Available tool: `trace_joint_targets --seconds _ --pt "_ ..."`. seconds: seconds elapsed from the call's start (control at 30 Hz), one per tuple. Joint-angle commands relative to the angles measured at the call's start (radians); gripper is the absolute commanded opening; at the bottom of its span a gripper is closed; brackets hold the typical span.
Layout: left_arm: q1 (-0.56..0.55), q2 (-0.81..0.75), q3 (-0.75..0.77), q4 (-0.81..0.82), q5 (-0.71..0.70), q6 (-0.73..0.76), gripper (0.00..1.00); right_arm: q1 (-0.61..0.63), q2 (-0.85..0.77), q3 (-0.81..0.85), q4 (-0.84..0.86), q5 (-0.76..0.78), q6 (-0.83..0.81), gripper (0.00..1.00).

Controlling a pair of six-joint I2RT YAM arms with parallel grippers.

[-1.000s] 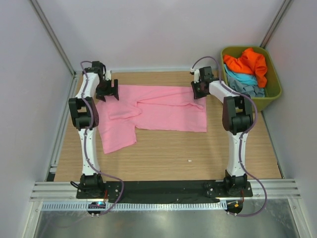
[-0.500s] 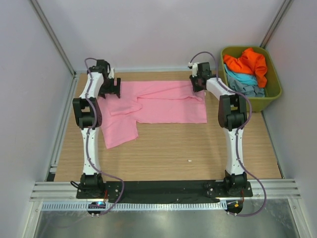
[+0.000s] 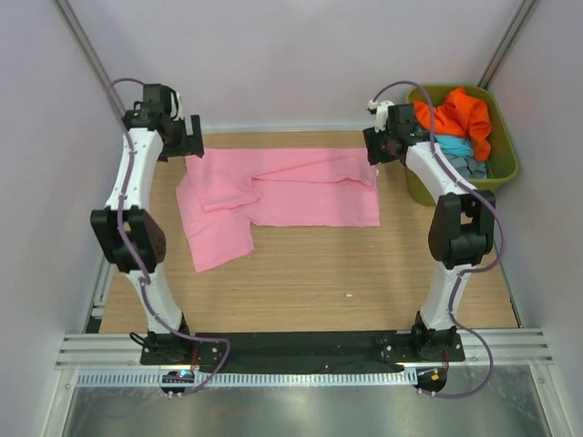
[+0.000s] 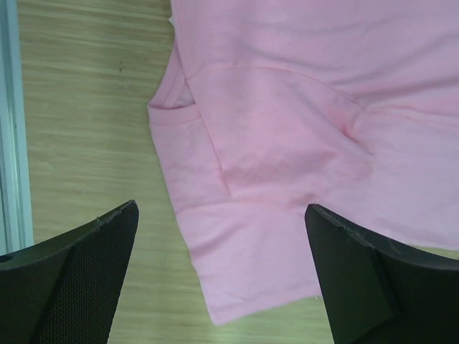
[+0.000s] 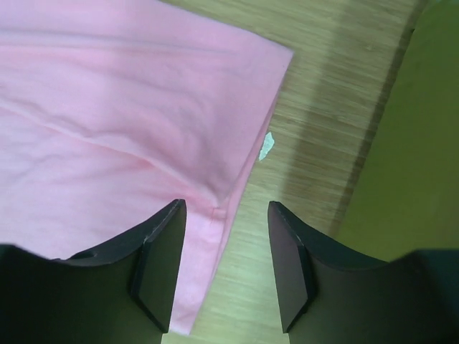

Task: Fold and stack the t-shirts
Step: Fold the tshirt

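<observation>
Next, my right gripper grabs the pink t-shirt's near corner [image 3: 376,223] [image 5: 182,328] on the tub side, to fold the pink t-shirt's near edge over.
A pink t-shirt [image 3: 301,196] lies spread on the wooden table, its upper part folded over with a sleeve flap at the left. My left gripper [image 3: 189,146] hovers above the shirt's far left corner, open and empty. In the left wrist view the left gripper [image 4: 222,276] has pink cloth [image 4: 287,129] well below it. My right gripper [image 3: 379,151] hangs above the shirt's far right corner, open. In the right wrist view the right gripper [image 5: 224,265] holds nothing, with the shirt's edge [image 5: 107,107] and a small white label [image 5: 266,145] beneath it.
An olive-green tub [image 3: 506,168] at the back right holds an orange t-shirt [image 3: 455,114], a light blue one [image 3: 446,144] and a grey-blue one [image 3: 469,167]. Its wall [image 5: 423,143] is close on the right gripper's right. Bare wood [image 3: 346,273] lies in front of the pink shirt.
Both grippers have lifted off the pink shirt's far edge and moved outward. The right gripper has opened and let the cloth go. The shirt now lies at rest.
</observation>
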Motion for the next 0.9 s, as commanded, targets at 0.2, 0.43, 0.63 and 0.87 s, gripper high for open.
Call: trace_joint_targets --seconds 0.2,0.43,0.63,0.87 --pt "0.084 -0.257 -0.468 -0.070 0.332 -0.227 0.86 -0.068 -0.119 -0.113 -0.349 -0.225 0.178 0.50" --pt "0.121 -0.369 -0.730 -0.039 0.384 -0.292 0.83 -0.122 -0.182 -0.318 -0.383 -0.311 0.302 0.47" --pt "0.165 -0.391 -0.816 -0.036 0.367 -0.301 0.81 -0.122 -0.213 -0.432 -0.349 -0.339 0.336 0.45" --pt "0.256 -0.380 -0.895 -0.021 0.358 -0.298 0.80 -0.121 -0.188 -0.423 -0.283 -0.319 0.333 0.45"
